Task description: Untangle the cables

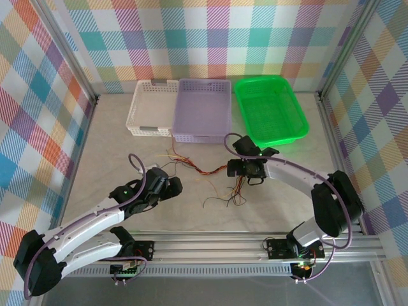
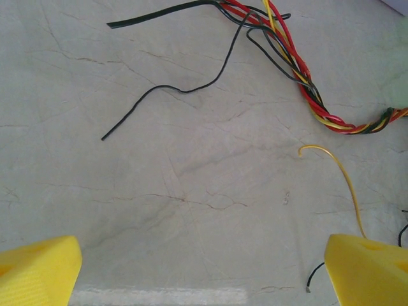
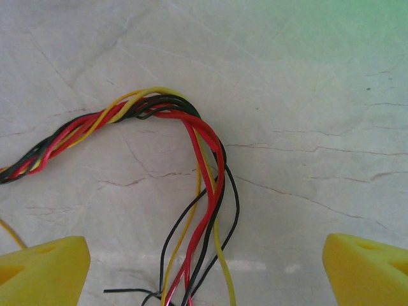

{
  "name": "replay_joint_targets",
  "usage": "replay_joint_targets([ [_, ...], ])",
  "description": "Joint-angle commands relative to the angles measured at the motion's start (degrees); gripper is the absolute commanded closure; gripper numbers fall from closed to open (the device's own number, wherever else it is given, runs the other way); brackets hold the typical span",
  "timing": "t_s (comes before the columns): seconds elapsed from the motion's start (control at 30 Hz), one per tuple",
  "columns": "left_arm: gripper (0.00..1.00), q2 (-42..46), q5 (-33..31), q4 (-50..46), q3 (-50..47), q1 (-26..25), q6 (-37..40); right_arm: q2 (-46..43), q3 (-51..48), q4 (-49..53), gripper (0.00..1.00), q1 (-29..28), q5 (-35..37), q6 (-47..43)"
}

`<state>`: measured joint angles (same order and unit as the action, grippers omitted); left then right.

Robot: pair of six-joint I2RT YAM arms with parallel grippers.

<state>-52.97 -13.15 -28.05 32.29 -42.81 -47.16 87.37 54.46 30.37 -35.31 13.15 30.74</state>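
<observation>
My right gripper grabs the cables' loose parts just past the cables' bend [image 1: 240, 181] [image 3: 211, 176] next, which leaves the twist free for my left gripper to untangle.
The cables [image 1: 203, 168] lie mid-table as a red, yellow and black twist that frays into loose ends [image 1: 224, 199] toward the near side. My right gripper [image 1: 245, 172] hovers over the twist's right end. In the right wrist view it [image 3: 204, 274] is open, and the loose red, yellow and black strands [image 3: 205, 223] run down between its yellow fingers [image 3: 41, 271] without being pinched. My left gripper [image 1: 167, 186] stands left of the cables. In the left wrist view it [image 2: 204, 274] is open over bare table, with the twist [image 2: 306, 83], a black strand [image 2: 185, 89] and a yellow strand [image 2: 344, 172] ahead.
Three baskets line the back of the table: white [image 1: 152, 108], purple [image 1: 203, 111] and green [image 1: 271, 108]. An aluminium rail [image 1: 210, 245] runs along the near edge. Checkered walls close in the sides.
</observation>
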Motion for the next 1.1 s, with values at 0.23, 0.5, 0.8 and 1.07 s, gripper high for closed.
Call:
replay_joint_targets([
  [0.23,0.03,-1.4,-1.5,2.1,1.5,-1.9,-0.5,8.9,4.4,-2.0,0.15,1.6,-4.1,-4.6],
  [0.5,0.03,-1.2,-2.2,1.8,1.2,-2.2,-0.4,12.8,5.5,-3.1,0.34,2.7,-2.7,-5.8],
  [0.8,0.03,-1.3,-2.4,2.3,0.5,-2.2,-0.2,15.4,4.1,-5.6,0.53,3.1,-3.4,-6.6],
  [1.07,0.03,-1.3,-2.2,2.5,0.2,-2.3,-0.1,14.8,1.7,-7.0,0.88,3.0,-4.8,-8.1],
])
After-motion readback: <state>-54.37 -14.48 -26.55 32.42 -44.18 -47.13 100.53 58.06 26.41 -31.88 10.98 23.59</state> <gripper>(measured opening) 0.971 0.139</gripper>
